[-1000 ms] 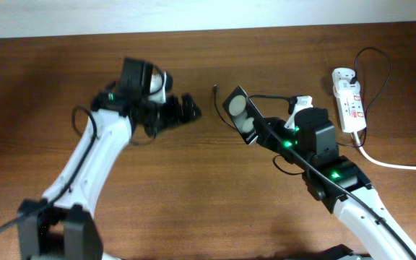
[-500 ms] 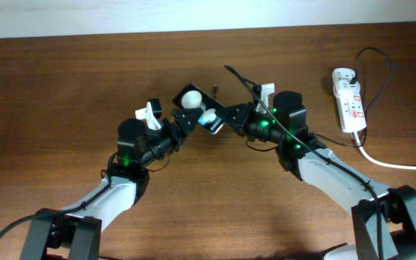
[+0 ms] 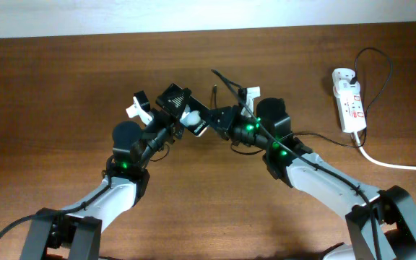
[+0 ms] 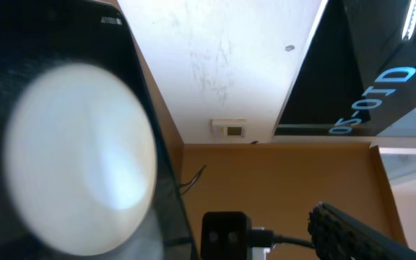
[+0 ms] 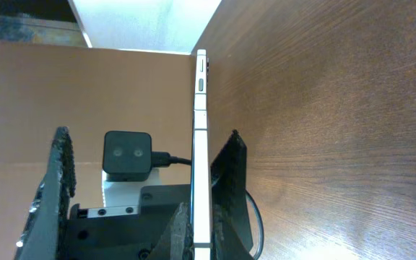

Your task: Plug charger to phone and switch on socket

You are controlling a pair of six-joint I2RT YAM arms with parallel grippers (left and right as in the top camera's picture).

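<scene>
My left gripper should close on the phone now. The phone has its loose end (image 3: 181,105) (image 4: 144,215) between my open fingers, closer to one of them, so my fingers would hold the phone if I closed now.
The phone (image 3: 191,115) is off the table, between my two grippers at the table's middle. My right gripper (image 3: 219,120) is shut on it. In the right wrist view the phone (image 5: 201,144) stands edge-on, clamped between my pads (image 5: 230,180). My left gripper (image 3: 179,107) faces it and is open. In the left wrist view the phone's back with a white round spot (image 4: 78,159) fills the left side, and one finger (image 4: 345,231) stands far to the right. The charger's thin black cable (image 3: 387,68) loops from the socket (image 3: 348,101). Its plug tip (image 3: 214,90) lies just behind the grippers.
A thick white cord (image 3: 399,165) runs from the socket off the right edge. A black robot cable (image 3: 231,88) crosses above the right gripper. A light wall borders the table's far edge. The two wrist cameras face each other at close range.
The right arm has carried the phone leftward to meet the left arm, which was already near the middle. Over the last half second both grippers and the phone shifted slightly further left.
</scene>
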